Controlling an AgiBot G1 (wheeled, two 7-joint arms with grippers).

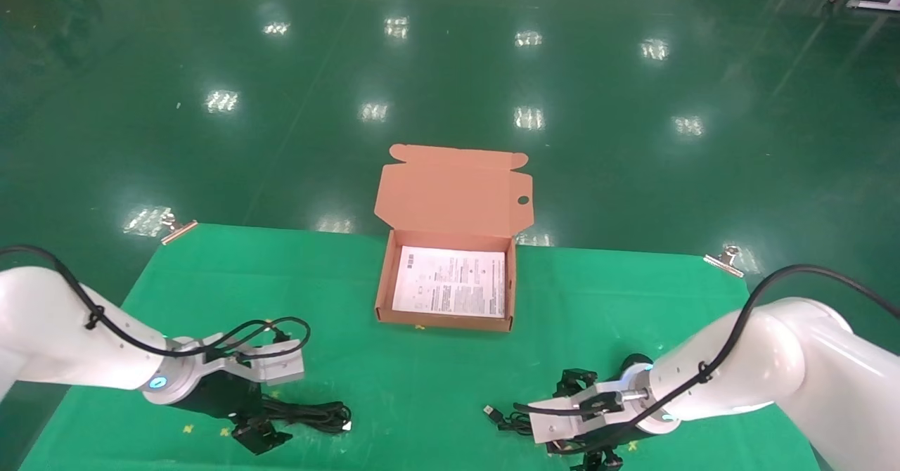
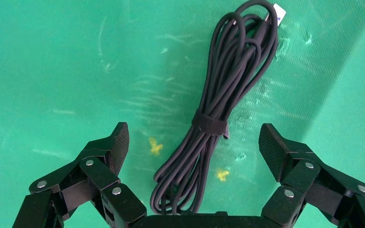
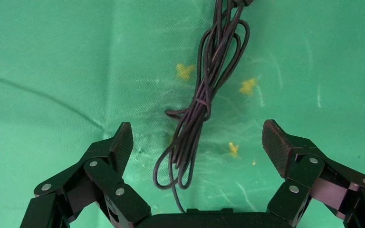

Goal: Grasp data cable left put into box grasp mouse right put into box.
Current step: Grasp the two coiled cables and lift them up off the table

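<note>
My left gripper grabs the data cable by its strapped middle next, where the slack loops are bound tight, since they fan out at both ends.
The salmon-orange box stands open at the table's far middle, with its lid up and a white leaflet inside. The data cable, a black strapped bundle, lies at the front left. My left gripper is low over it and open. In the left wrist view the data cable runs between the spread fingers of the left gripper, untouched. My right gripper is open at the front right. It hangs over the mouse's thin cord, whose USB plug points left. The mouse body is hidden.
A green cloth covers the table, held by metal clips at its far corners. Yellow marks dot the cloth near both cables. Glossy green floor lies beyond the far edge.
</note>
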